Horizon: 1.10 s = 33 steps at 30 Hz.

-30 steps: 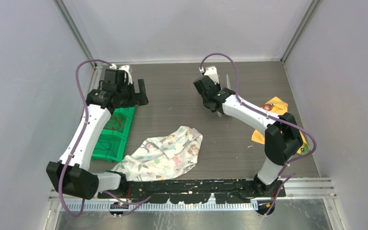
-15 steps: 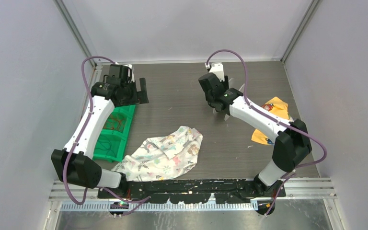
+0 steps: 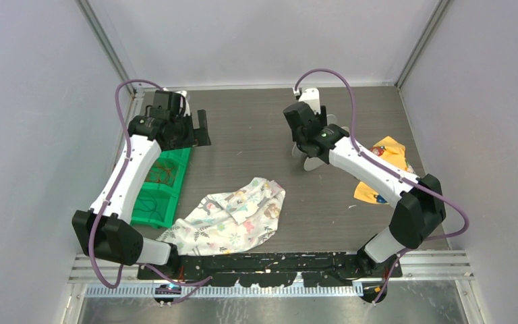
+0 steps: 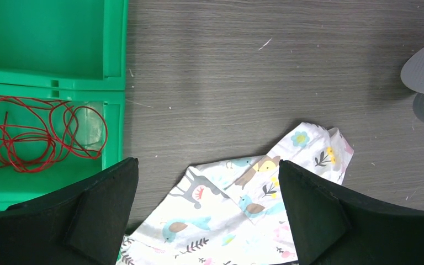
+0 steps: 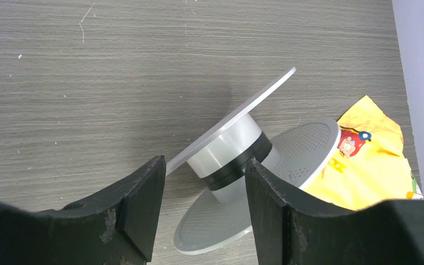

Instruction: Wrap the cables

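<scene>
The left gripper grips the red wire by a loose piece next, leaving other loops of the wire free to wrap around the spool.
The cables are a loose tangle of thin red wire lying in a green bin, and show faintly as cables from above. My left gripper hangs open and empty above the table beside the bin, seen from above as left gripper. A grey spool with two wide flanges lies tilted on the table, also visible as spool. My right gripper is open, its jaws on either side of the spool's core, the right finger close against the black band.
A patterned cloth lies crumpled at the near middle, partly under the left gripper as cloth. A yellow packet lies right of the spool, next to its lower flange as packet. The green bin stands along the left edge.
My right gripper has opened from shut and that arm has moved a little right. The spool now rests tilted on the table. The left arm shifted slightly towards the back, then held still.
</scene>
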{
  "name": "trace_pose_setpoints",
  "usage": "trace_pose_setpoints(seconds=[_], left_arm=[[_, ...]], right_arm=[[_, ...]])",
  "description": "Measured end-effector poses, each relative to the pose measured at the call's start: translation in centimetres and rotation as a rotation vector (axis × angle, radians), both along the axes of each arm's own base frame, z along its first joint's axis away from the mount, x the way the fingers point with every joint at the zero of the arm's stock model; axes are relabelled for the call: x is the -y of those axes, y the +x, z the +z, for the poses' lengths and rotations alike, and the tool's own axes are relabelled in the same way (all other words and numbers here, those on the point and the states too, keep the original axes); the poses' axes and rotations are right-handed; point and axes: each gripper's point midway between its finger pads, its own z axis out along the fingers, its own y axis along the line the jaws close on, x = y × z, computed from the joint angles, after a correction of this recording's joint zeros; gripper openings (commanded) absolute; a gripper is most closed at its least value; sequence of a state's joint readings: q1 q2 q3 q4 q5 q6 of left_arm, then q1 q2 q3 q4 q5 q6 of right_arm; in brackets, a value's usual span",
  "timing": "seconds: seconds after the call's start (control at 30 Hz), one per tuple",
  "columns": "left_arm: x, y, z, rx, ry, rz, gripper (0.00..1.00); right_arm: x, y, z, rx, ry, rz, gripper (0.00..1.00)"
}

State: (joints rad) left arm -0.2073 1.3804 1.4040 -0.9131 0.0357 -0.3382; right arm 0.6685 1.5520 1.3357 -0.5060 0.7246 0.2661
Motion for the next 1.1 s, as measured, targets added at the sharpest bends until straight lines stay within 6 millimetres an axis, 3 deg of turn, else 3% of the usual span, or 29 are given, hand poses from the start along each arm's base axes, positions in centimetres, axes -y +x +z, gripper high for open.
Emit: trace_pose_setpoints(seconds=[0.27,0.43,0.7,0.83,0.93,1.1], left_arm=[[0.0,0.0,0.0,-0.001,-0.006,0.018,1.0],[-1.3,0.0,-0.7,-0.029,0.025,0.096,1.0],[-6.6,-2.5,-2.9,-0.093,0.209,0.318,0.8],[-9.7,-4.3,-4.2,-0.11,0.233,0.434,0.79],[-11.9,-4.1,-6.0,-0.15,0.21,0.524,0.77],[-12.4,-2.5,-9.9,-0.221,0.16,0.565,0.63]], right_arm=[[0.4,-0.5,2.2,0.039,0.03,0.001,0.66],[0.5,-0.7,4.6,0.084,0.067,0.002,0.68],[1.9,-2.0,8.9,0.19,0.138,-0.012,0.72],[2.2,-2.4,10.1,0.226,0.166,-0.015,0.73],[2.0,-2.3,10.1,0.229,0.17,-0.012,0.73],[2.0,-2.3,10.1,0.228,0.169,-0.012,0.73]])
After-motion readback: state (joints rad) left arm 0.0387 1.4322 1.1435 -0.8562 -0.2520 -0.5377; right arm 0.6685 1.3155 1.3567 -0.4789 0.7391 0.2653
